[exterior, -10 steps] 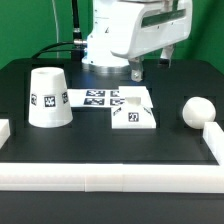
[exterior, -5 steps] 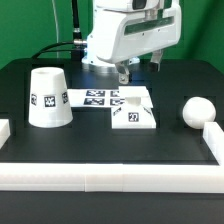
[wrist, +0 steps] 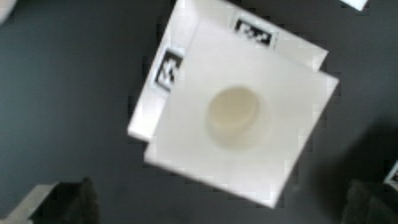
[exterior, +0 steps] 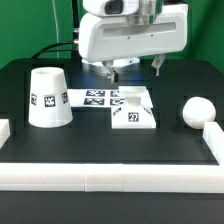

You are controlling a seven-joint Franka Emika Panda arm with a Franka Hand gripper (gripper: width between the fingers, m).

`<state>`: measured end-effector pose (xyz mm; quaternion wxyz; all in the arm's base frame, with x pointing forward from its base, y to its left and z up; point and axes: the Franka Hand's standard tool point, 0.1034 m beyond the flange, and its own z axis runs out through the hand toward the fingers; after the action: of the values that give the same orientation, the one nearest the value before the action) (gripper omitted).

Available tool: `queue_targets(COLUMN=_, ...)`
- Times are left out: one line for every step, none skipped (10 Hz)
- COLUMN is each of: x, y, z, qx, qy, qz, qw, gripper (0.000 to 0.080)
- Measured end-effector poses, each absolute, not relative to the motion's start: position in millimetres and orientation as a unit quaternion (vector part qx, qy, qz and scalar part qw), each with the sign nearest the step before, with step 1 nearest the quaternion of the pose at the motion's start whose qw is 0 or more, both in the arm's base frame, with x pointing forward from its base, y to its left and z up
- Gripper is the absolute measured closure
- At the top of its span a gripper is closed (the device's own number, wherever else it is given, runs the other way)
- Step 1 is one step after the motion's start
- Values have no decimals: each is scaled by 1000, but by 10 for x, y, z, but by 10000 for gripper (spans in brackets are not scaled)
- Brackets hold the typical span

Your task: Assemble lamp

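Note:
Bare black tabletop is visible between my gripper's fingers and the square base block's sides. I should first lower my gripper about 3 cm, then close on the block.
The flat square base block (exterior: 133, 108) lies on the black table right of centre, its round socket facing up, and it fills the wrist view (wrist: 231, 105). My gripper (exterior: 134, 70) hangs open and empty above and just behind it, and only its dark fingertips (wrist: 63, 200) show in the wrist view. The tapered shade (exterior: 48, 97) stands mouth down at the exterior view's left. The ball bulb (exterior: 197, 111) rests at the exterior view's right.
The marker board (exterior: 92, 97) lies flat behind the base, with a gap of black table between them. A white wall (exterior: 110, 176) runs along the table's front, with white end pieces at the left (exterior: 3, 130) and right (exterior: 213, 137).
The robot's hand has come down and turned above the base, and its fingers still stand wide apart. The shade, base and bulb have not moved.

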<state>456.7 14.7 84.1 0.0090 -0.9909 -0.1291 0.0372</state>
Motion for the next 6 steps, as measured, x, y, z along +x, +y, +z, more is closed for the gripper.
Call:
queue_targets(x=4582, y=170, z=850, qx=-994, qy=-105, qz=36, qw=8, gripper=100)
queue_targets(x=4580, y=184, z=848, qx=-997, qy=-72, qz=36, qw=10, gripper=100)
queue_targets(x=4579, y=194, z=848, qx=-999, qy=-38, qz=37, qw=12, gripper=100)
queue_targets(x=4578, y=211, z=848, qx=-999, qy=1, qz=37, qw=15, gripper=100)
queue_targets(x=4572, y=220, z=837, qx=-998, qy=36, qz=39, qw=16, gripper=100)
queue_targets(x=4540, y=210, z=781, qx=-997, qy=60, qz=44, qw=15, gripper=100)
